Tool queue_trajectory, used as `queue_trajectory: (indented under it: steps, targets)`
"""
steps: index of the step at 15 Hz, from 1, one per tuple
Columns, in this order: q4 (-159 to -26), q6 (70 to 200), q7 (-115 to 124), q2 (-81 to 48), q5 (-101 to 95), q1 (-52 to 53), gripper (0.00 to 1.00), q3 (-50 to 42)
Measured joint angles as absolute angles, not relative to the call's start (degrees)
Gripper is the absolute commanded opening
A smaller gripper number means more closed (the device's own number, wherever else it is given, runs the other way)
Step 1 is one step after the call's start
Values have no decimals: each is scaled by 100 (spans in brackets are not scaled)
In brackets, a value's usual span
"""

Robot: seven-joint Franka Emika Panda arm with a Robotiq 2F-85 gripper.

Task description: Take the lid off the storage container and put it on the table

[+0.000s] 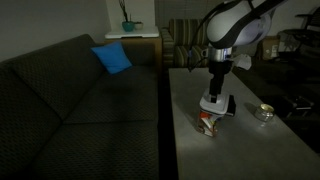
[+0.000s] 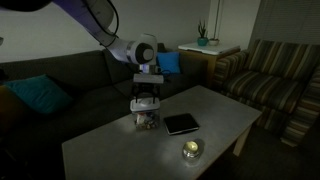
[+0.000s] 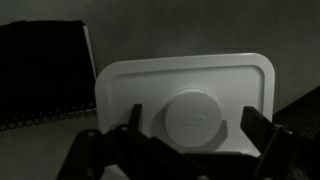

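The knob [image 1: 213, 98] [image 3: 193, 118] sits centred between my open fingers, one finger on either side, so it is time for my gripper to close on the knob.
The white rounded-square lid [image 3: 185, 85] fills the wrist view, with a round raised knob [image 3: 195, 118] at its middle. It covers the storage container, whose clear sides show in both exterior views [image 1: 208, 123] [image 2: 146, 122]. The container stands on the pale grey table [image 1: 250, 150] [image 2: 110, 150]. My gripper [image 3: 194, 115] is open directly above the lid. Its two dark fingers [image 3: 135, 112] stand apart on either side of the knob, gripping nothing. In the exterior views the gripper [image 1: 215, 106] [image 2: 146, 104] points straight down just over the container.
A black notebook [image 2: 181, 124] [image 3: 40, 75] lies on the table beside the container. A small round shiny dish [image 1: 264, 113] [image 2: 191, 150] sits farther along the table. A dark sofa [image 1: 80, 110] with a blue cushion [image 1: 112, 57] runs along one side of the table.
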State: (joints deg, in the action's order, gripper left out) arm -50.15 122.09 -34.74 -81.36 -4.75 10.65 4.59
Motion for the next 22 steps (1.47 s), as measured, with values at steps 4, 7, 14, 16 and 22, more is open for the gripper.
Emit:
queue_trajectory:
  steps: [4, 7, 14, 16, 22]
  targets:
    - [-4945, 12239, -3470, -8134, -473, 1027, 46, 459]
    - [-4918, 12239, -3413, -8127, -466, 1044, 28, 466]
    - [-4910, 12322, -2715, -8130, -498, 1239, 28, 211]
    - [-4913, 12365, -2565, -8130, -498, 1283, 28, 133]
    - [-4923, 12503, -2479, -8093, -498, 1297, 28, 27]
